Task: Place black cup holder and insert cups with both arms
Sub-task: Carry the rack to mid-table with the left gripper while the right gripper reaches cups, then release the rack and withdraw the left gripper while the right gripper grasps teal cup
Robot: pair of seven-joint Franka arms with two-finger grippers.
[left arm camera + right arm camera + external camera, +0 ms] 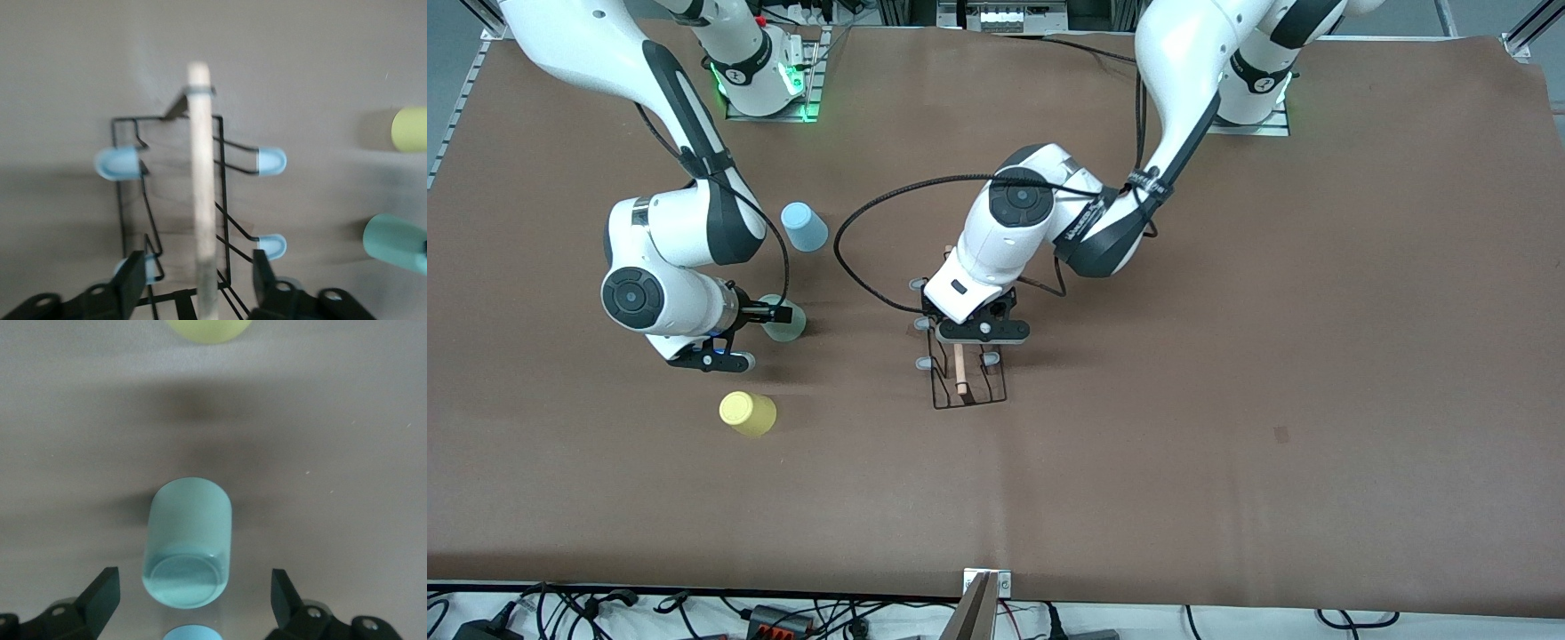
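Observation:
My right gripper's fingers are above the mint-green cup's upturned base, so closing now would miss the cup. The right gripper lowers, then closes on it.
The black cup holder (971,393) stands mid-table, its wooden rod handle (959,369) on top and light-blue-tipped pegs (919,284) at the sides. My left gripper (962,348) is over it. In the left wrist view the gripper (199,283) is open, one finger (133,287) on each side of the rod (200,173), not touching it. My right gripper (776,316) is open just over the mint-green cup (787,327), which stands base up. In the right wrist view the cup (190,540) lies between the open fingers (100,600) of that gripper (193,600).
The light blue cup (805,227) stands farther from the front camera than the mint one, and the yellow cup (748,413) stands nearer. Both are toward the right arm's end. The brown table (1227,400) has cables along its near edge.

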